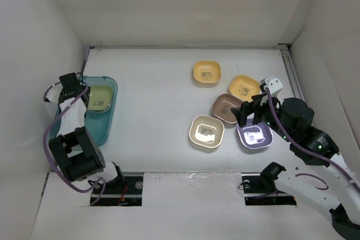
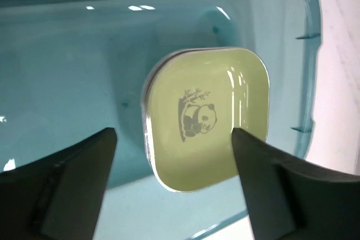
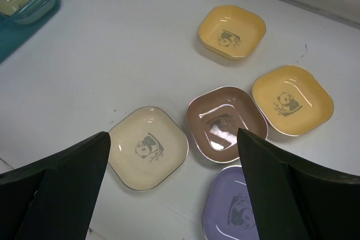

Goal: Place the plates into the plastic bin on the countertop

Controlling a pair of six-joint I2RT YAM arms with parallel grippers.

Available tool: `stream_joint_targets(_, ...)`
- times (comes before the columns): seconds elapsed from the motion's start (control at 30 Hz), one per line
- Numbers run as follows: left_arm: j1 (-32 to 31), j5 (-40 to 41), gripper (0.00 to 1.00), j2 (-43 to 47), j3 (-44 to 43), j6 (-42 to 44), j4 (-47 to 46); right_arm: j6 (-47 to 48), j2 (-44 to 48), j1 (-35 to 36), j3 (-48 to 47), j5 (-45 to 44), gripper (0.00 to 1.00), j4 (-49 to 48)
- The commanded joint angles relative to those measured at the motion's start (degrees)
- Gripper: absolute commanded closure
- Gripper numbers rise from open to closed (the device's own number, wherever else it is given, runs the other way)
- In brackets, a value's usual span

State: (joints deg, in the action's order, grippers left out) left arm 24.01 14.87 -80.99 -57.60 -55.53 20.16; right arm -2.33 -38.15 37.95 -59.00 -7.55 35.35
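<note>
The left gripper will reach the cream plate and take hold of its near bin-side rim (image 1: 192, 136), so that the cream plate's base stays free to rest on the green plate (image 1: 99, 97).
The teal plastic bin (image 1: 98, 130) stands at the left of the countertop (image 1: 157, 99). A green plate (image 1: 99, 97) lies inside it, and a pale rim shows under the plate's left edge in the left wrist view (image 2: 205, 119). My left gripper (image 1: 83, 95) hovers over that plate, open and empty (image 2: 174, 195). Two yellow-orange plates (image 1: 206, 73) (image 1: 244, 87), a brown plate (image 1: 228, 107), a cream plate (image 1: 206, 132) and a purple plate (image 1: 255, 135) lie at the right. My right gripper (image 1: 251, 117) is open and empty above the brown and purple plates (image 3: 174, 195).
White walls enclose the countertop on the left, back and right. The bin's floor (image 2: 67, 71) is bare left of the green plate. The bin's corner (image 3: 22, 21) shows far off in the right wrist view. The arm bases sit at the near edge.
</note>
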Motion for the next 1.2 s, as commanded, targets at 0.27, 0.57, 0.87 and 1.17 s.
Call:
stream_joint_targets(0.27,-23.4,3.4,0.00,14.2,-1.5,8.6,-3.4,-0.1,1.5,0.1,-1.0,-4.0,0.00,-0.9)
stream_joint_targets(0.57,-66.4,5.1,0.00,2.9,-4.2,22.6,-6.6,-7.0,0.3,-0.4,-4.4,-16.9,0.00,3.8)
stream_joint_targets(0.87,-76.4,1.9,0.09,-10.4,-5.7,26.2,-8.7,-7.0,3.0,-0.4,-3.3,-14.5,0.00,1.6)
stream_joint_targets(1.17,-76.4,-1.3,0.26,-19.3,-5.0,26.2,-9.8,-6.4,5.5,-0.4,-1.5,-13.5,0.00,0.6)
